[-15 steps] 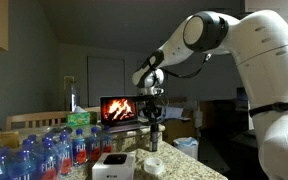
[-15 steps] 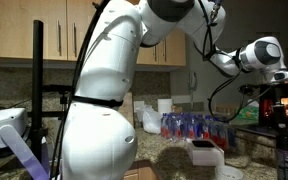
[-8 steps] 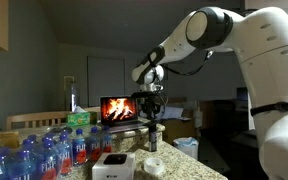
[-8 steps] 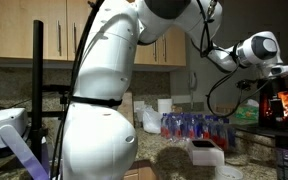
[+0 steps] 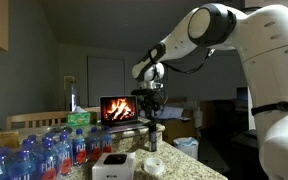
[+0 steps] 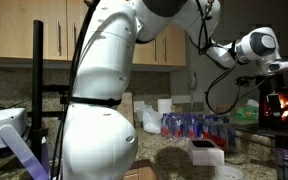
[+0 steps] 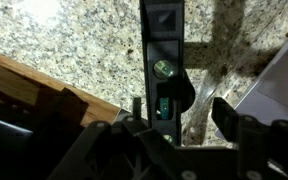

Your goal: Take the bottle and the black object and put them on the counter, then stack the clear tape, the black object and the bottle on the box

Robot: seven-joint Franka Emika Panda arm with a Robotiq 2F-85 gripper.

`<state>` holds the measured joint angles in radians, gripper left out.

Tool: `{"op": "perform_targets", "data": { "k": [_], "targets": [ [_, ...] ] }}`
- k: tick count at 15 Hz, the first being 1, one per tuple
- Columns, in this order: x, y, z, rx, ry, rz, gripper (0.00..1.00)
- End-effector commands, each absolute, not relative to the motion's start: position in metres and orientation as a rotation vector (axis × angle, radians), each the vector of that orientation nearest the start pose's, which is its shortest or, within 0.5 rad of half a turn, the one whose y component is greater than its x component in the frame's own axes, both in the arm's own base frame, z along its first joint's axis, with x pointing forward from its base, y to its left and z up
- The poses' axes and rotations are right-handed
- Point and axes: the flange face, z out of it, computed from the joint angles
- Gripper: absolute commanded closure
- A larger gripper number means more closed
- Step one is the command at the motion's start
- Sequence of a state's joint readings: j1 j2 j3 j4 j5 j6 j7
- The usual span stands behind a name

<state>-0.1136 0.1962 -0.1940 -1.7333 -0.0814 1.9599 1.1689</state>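
Observation:
The slim black spirit level needs to be moved across the counter, closer to the white box. My gripper will grab the level (image 5: 153, 136) (image 7: 161, 60) across its narrow width next.
The slim dark spirit level (image 5: 153, 136) stands upright on the granite counter (image 5: 184, 158), and it also shows at the edge of an exterior view (image 6: 287, 156). My gripper (image 5: 153, 112) hangs just above it, open. From the wrist view the spirit level (image 7: 161, 60) is seen from above, below the spread gripper (image 7: 180, 112), which is not touching it. The white box (image 5: 114, 165) lies in front, with the clear tape (image 5: 154, 165) beside it. The box (image 6: 206, 155) is also in an exterior view. The spirit level is discernible.
Several clear water bottles (image 5: 39, 152) with blue and red labels crowd the counter beside the box. A green tissue box (image 5: 79, 120) and a screen showing a fire (image 5: 120, 108) stand behind. A wooden edge (image 7: 34, 88) borders the counter in the wrist view.
The jaws have opened and the gripper has risen a little off the spirit level, which stays standing on the counter.

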Motion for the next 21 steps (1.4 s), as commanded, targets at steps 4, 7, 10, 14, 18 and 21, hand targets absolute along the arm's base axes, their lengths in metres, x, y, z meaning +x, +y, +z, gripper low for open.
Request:
{"op": "perform_targets", "data": {
  "k": [4, 7, 10, 14, 18, 21],
  "targets": [
    [0.593, -0.177, 0.454, -2.368, 2.066, -0.018, 0.00],
    [0.594, -0.168, 0.442, -2.368, 2.040, 0.047, 0.00],
    [0.593, -0.163, 0.433, -2.378, 2.037, 0.119, 0.00],
    [0.588, -0.163, 0.426, -2.398, 2.063, 0.206, 0.00],
    [0.586, -0.162, 0.425, -2.402, 2.069, 0.228, 0.00],
    [0.588, -0.160, 0.423, -2.406, 2.069, 0.229, 0.00]
  ]
}}
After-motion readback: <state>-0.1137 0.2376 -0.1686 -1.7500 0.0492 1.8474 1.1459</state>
